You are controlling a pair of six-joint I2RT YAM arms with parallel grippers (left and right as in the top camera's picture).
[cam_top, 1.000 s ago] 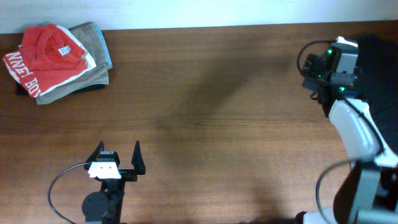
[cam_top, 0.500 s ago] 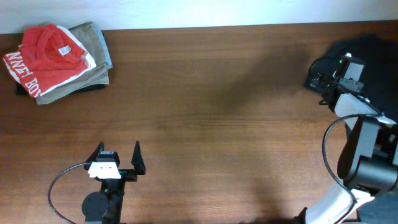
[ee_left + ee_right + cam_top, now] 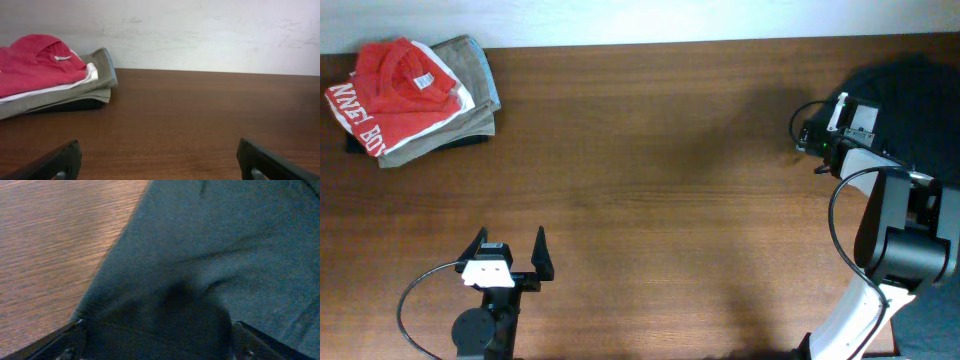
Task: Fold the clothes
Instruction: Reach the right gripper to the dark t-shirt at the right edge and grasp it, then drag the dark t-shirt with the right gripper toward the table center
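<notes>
My right gripper should close on the T-shirt now, because my fingers reach down into the dark fabric on either side of a raised fold.
The dark green-black T-shirt [image 3: 910, 100] lies bunched at the table's far right edge; no white letters show. In the right wrist view its fabric [image 3: 210, 255] fills most of the frame, with its edge on the wood at the left. My right gripper [image 3: 817, 138] is at the shirt's left edge. Its fingers are wide apart in the right wrist view [image 3: 157, 340], with dark fabric between them. My left gripper [image 3: 510, 250] is open and empty near the front left, far from the shirt; it also shows in the left wrist view [image 3: 160, 160].
A red shirt with white lettering [image 3: 390, 90] lies on a folded khaki garment [image 3: 470, 85] at the back left corner; both show in the left wrist view [image 3: 40, 65]. A white wall [image 3: 200, 30] runs behind the table.
My right arm has swung down and left, bringing its gripper lower onto the shirt's left edge. The left arm has not moved.
</notes>
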